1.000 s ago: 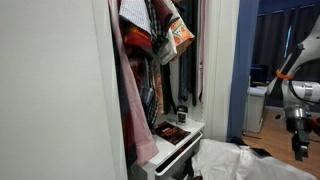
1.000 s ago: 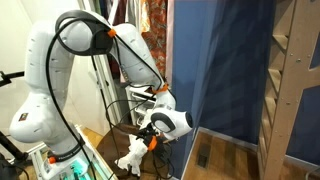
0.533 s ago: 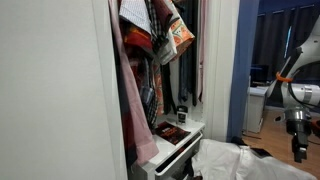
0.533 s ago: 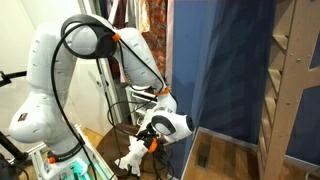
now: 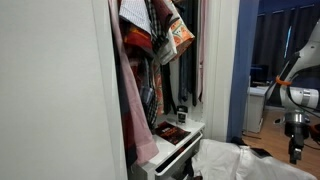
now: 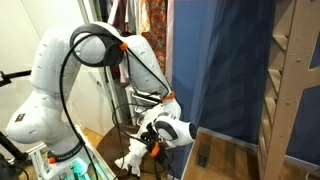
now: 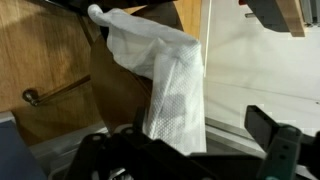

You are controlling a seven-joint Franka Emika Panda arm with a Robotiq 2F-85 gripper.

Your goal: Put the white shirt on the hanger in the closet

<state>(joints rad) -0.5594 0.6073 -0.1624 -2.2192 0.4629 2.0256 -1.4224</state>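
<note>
The white cloth (image 6: 132, 156) lies between both fingers in the wrist view, but they stop above its edge in an exterior view. My gripper comes down, before closing.
The white shirt (image 5: 232, 160) lies limp and crumpled low beside the closet (image 5: 150, 90). In the wrist view a fold of it (image 7: 165, 85) stands up between my fingers. My gripper (image 7: 185, 140) is open; the jaws stand wide apart on either side of the cloth, and one dark finger (image 7: 275, 145) is apart from it. In both exterior views the gripper (image 5: 296, 150) (image 6: 150, 142) hangs low, just above white cloth (image 6: 132, 156). The pale tan hanger is out of view.
The closet is crowded with pink, red and orange clothes (image 5: 150, 40), with a white drawer (image 5: 178, 148) open at the bottom. A blue wall (image 6: 215, 70) and a wooden frame (image 6: 290, 80) stand beside the arm. There is brown wood floor (image 7: 50, 70) behind the cloth.
The arm has bent and sunk a little, bringing the gripper lower toward the white cloth. The shirt and the closet have not moved.
</note>
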